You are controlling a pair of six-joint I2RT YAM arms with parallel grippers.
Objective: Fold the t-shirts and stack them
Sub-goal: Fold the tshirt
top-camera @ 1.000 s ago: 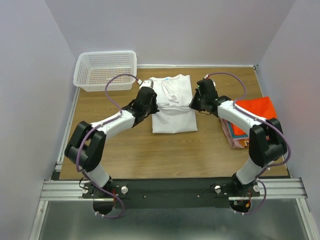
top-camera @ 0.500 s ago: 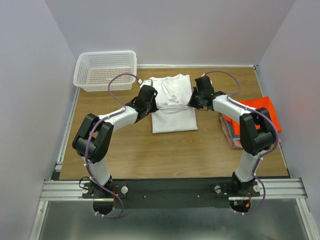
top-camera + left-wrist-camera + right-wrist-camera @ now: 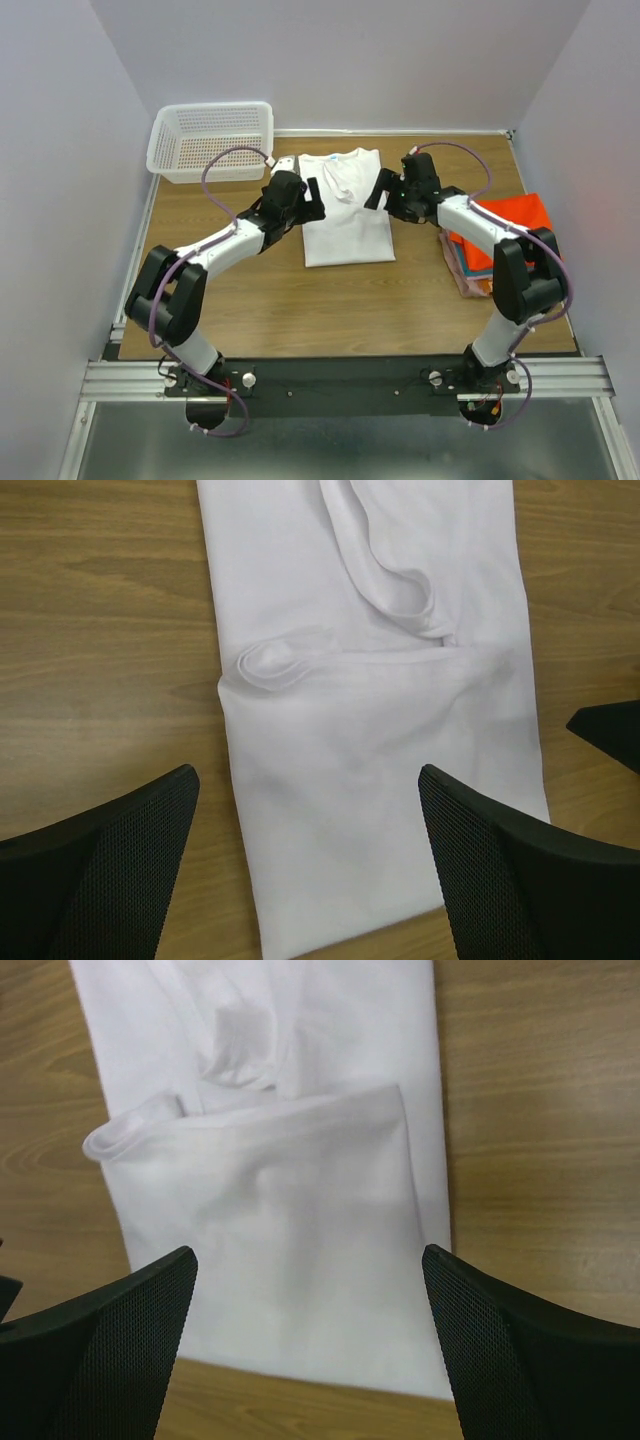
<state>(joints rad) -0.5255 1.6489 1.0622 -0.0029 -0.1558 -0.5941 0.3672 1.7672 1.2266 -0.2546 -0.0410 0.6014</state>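
I should next grab the folded t-shirt with my left gripper to fold the near bottom corner of the white t-shirt (image 3: 346,222) toward the t-shirt's collar end.
A plain white t-shirt (image 3: 346,222) lies folded into a narrow strip on the wooden table (image 3: 300,300), collar end toward the far wall. My left gripper (image 3: 311,199) hovers open over its left edge, and my right gripper (image 3: 381,191) hovers open over its right edge. The left wrist view shows the white shirt (image 3: 370,730) between the spread fingers (image 3: 110,865), nothing held. In the right wrist view a folded-over layer of the shirt (image 3: 290,1220) lies below the open fingers (image 3: 530,1355). An orange-red shirt (image 3: 512,225) tops the stack of folded t-shirts at the right.
A white mesh basket (image 3: 211,139) stands at the table's far left corner. The folded stack (image 3: 470,275) sits near the right edge under my right arm's elbow. Grey walls close in the left, right and far sides.
Both grippers went from shut to fully open and let go of the white shirt's edges. They pulled slightly outward from the shirt, which now lies flat.
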